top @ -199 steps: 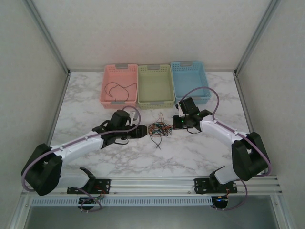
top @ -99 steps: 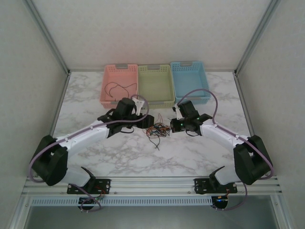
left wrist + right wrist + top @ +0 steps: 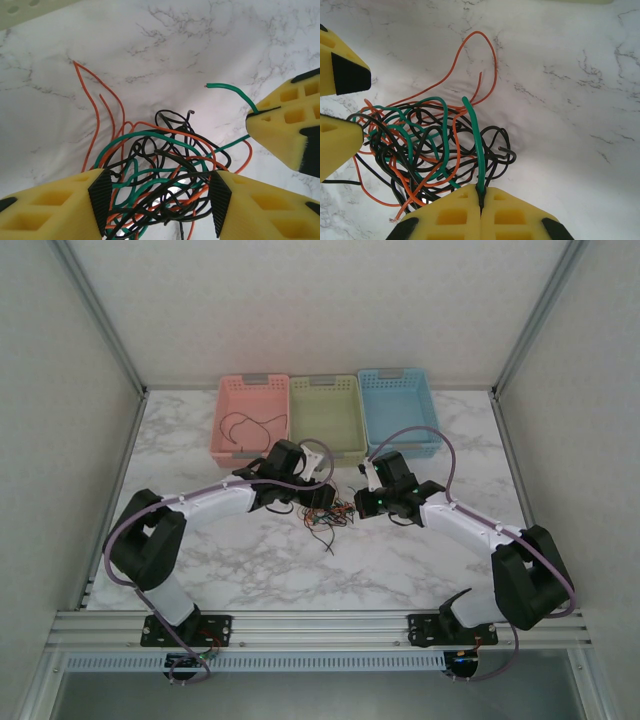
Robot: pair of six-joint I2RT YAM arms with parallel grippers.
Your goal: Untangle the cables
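The left gripper grips only a black cable, across its loose part at the tangle's edge (image 3: 321, 513) (image 3: 153, 194) next, to untangle it.
The cables (image 3: 331, 513) are a tangled bunch of thin black, orange and green wires on the marble table (image 3: 420, 560), mid-table between the two arms. My left gripper (image 3: 320, 502) stands open over the bunch (image 3: 160, 160), one pad on each side of it, and the wires lie loose between the pads. My right gripper (image 3: 481, 194) is shut on a green cable (image 3: 476, 137) at the tangle's right edge. The green cable's free end (image 3: 225, 88) sticks out past the right gripper's yellow fingers (image 3: 282, 132).
Three baskets stand in a row at the back: pink (image 3: 222, 425) with a loose black cable (image 3: 243, 427) inside, green (image 3: 326, 453) and blue (image 3: 400, 374). The left arm's elbow (image 3: 150, 535) rises at the left. Bare marble lies in front of the tangle.
The left arm has swung right and toward the back, bringing its open gripper over the tangle. The right gripper has edged slightly left, still shut. The bunch has stayed in place.
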